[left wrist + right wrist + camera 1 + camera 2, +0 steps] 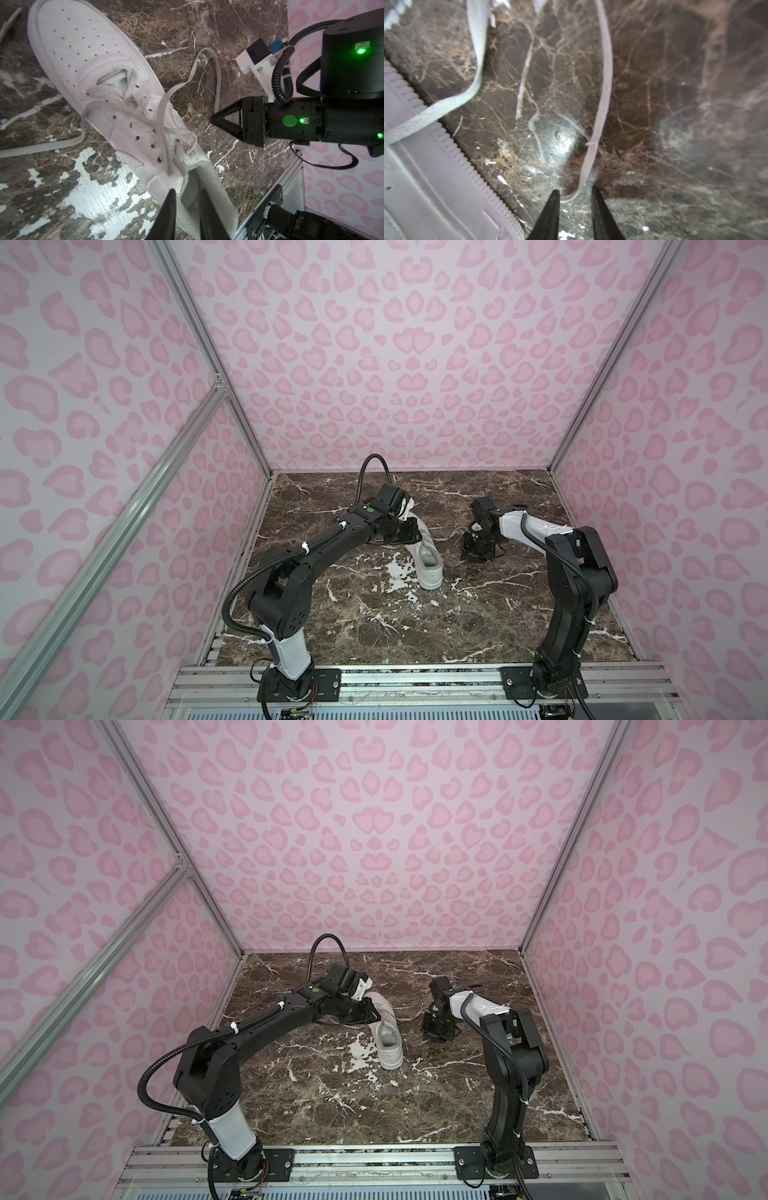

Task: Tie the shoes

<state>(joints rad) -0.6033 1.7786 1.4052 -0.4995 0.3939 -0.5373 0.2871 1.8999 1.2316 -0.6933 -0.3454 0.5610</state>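
Observation:
My right gripper should grab the lace by its end on the tabletop next. Then the lace's length stays free to loop over and tie.
The shoe (pixel 429 570) (pixel 389 1050) is a single white low-top sneaker lying on the marble table, toe toward the back wall. Its laces are loose in the left wrist view, and no bow shows. My left gripper (pixel 188 194) (pixel 411 533) is open over the shoe, holding nothing. One lace (pixel 207 52) (pixel 605 83) loops out over the table to my right gripper (pixel 575 193) (pixel 214 120) (pixel 473 553). That gripper stands open, tips at the table, with the lace's end (pixel 571 197) lying between them. The other lace (pixel 41 148) trails away across the table.
The brown marble table (pixel 374 626) has a worn white patch (pixel 395 572) beside the shoe's heel. Pink patterned walls (pixel 374 364) close in the back and both sides. An aluminium rail (pixel 415 680) with both arm bases runs along the front edge.

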